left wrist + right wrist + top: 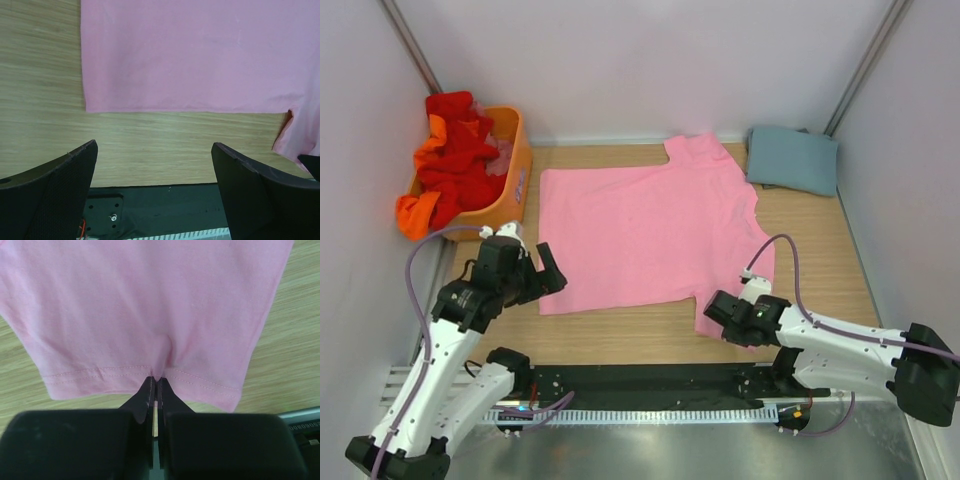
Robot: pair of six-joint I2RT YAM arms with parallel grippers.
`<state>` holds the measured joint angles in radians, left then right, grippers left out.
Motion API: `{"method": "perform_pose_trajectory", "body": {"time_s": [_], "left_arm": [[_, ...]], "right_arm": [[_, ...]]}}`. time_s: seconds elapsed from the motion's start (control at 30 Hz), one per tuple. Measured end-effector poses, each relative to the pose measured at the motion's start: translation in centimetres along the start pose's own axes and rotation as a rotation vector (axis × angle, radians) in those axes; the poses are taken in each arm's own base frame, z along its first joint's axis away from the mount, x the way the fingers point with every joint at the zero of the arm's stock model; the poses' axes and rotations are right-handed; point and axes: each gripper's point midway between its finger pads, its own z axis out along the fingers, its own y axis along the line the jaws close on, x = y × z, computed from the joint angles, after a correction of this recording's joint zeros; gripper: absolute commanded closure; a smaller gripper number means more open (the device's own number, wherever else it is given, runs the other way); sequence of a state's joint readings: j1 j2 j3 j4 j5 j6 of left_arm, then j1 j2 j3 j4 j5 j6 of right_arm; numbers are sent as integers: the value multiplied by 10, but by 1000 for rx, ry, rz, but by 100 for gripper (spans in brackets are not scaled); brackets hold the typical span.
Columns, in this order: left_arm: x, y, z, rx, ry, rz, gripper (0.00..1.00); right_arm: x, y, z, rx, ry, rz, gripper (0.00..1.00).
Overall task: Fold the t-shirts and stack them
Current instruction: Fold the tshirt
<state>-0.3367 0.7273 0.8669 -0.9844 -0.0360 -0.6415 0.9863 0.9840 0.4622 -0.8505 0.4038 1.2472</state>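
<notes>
The light pink t-shirt [650, 225] has its near corner opposite the pinched sleeve. My left gripper should pick it up by that corner next, so the t-shirt's near side can fold over evenly.
A light pink t-shirt [650, 225] lies spread flat on the wooden table. My right gripper [155, 379] is shut on the hem of its near sleeve [150, 371], the cloth puckered where the jaws pinch it; in the top view this gripper [712, 308] sits at the shirt's near right corner. My left gripper [542, 268] stands open just off the shirt's near left corner [90, 106], nothing between its fingers [65, 185]. A grey-blue t-shirt [793, 160] lies folded at the back right. Red and orange t-shirts [450, 160] are heaped in the basket.
An orange plastic basket [512, 180] stands at the back left, against the left wall. White walls close in the table on three sides. A black base rail [650, 385] runs along the near edge, seen also under the left gripper [160, 210].
</notes>
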Motion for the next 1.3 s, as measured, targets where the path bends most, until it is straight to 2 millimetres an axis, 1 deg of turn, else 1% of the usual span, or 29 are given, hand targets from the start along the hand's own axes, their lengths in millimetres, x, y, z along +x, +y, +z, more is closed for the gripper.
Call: {"method": "perform_pose_trajectory", "body": {"time_s": [0.1, 0.17, 0.2, 0.27, 0.33, 0.37, 0.4, 0.5, 0.57, 0.7, 0.83, 1.0, 1.07, 1.3], "left_arm": [[3, 9, 6, -68, 25, -30, 3], [9, 20, 13, -157, 73, -49, 3], [12, 23, 18, -196, 96, -60, 7], [18, 28, 31, -259, 143, -80, 9], [24, 32, 41, -300, 170, -102, 11], [26, 34, 46, -313, 171, -111, 15], [29, 37, 51, -326, 170, -124, 18], [41, 49, 66, -367, 152, -168, 35], [49, 58, 75, -392, 141, -193, 41], [59, 71, 86, -433, 119, -227, 45], [59, 78, 93, -457, 88, -243, 48], [64, 85, 101, -481, 69, -255, 56], [66, 89, 104, -493, 69, -256, 64], [69, 93, 110, -510, 60, -258, 66]], "right_arm": [[-7, 4, -10, -6, -5, -15, 98], [-17, 14, -23, -38, -20, -20, 99], [-22, 20, -29, -56, -29, -21, 99], [-31, 32, -40, -95, -47, -26, 99], [-37, 38, -47, -117, -57, -39, 99], [-38, 39, -49, -123, -60, -46, 98], [-39, 39, -49, -124, -61, -56, 99], [-39, 37, -50, -122, -62, -80, 99], [-39, 36, -52, -126, -64, -89, 99], [-40, 32, -55, -132, -70, -100, 99], [-42, 28, -59, -130, -76, -107, 99], [-50, 29, -68, -133, -95, -110, 99], [-53, 30, -72, -138, -104, -113, 99], [-57, 28, -77, -131, -114, -122, 99]]}}
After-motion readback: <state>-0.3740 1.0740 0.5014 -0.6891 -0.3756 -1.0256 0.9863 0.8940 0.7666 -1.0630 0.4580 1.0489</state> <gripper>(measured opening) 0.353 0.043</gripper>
